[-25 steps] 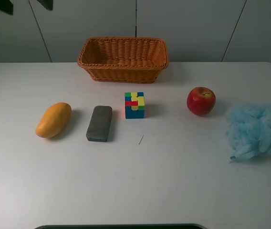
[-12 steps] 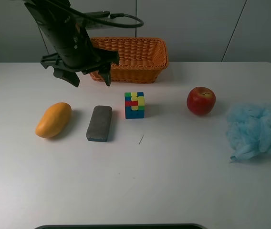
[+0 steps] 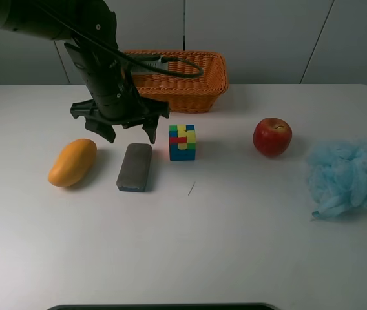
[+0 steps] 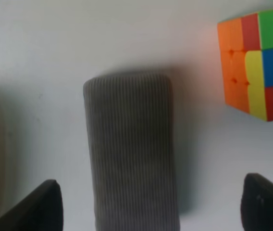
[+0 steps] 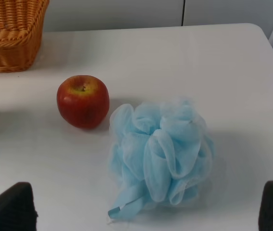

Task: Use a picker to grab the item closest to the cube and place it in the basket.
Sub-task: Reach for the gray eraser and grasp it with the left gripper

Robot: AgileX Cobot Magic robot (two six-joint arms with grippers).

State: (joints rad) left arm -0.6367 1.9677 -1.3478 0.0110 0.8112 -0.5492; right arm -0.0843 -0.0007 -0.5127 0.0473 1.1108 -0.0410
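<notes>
The left gripper grabs the eraser block (image 3: 134,166) by its long sides next, to place the item closest to the cube in the basket (image 3: 167,97).
The multicoloured cube (image 3: 182,142) stands mid-table. The nearest item to it is a grey felt eraser block (image 3: 134,166), lying just to its left. The wicker basket (image 3: 167,97) stands behind them, empty. My left gripper (image 3: 130,134) is open and hovers just above the far end of the eraser, with nothing in it. In the left wrist view the eraser (image 4: 131,149) lies between my spread fingertips (image 4: 31,207), with the cube (image 4: 256,62) beside it. My right gripper (image 5: 141,211) is open and empty, and it is out of the exterior view.
An orange mango (image 3: 72,162) lies left of the eraser. A red apple (image 3: 272,136) and a blue mesh bath puff (image 3: 346,177) sit at the right; the right wrist view shows the apple (image 5: 82,101), the puff (image 5: 160,154) and a basket corner (image 5: 11,53).
My left arm has come into view from the upper left and dropped toward the table; it now hovers over the eraser's far end. The objects have not moved.
</notes>
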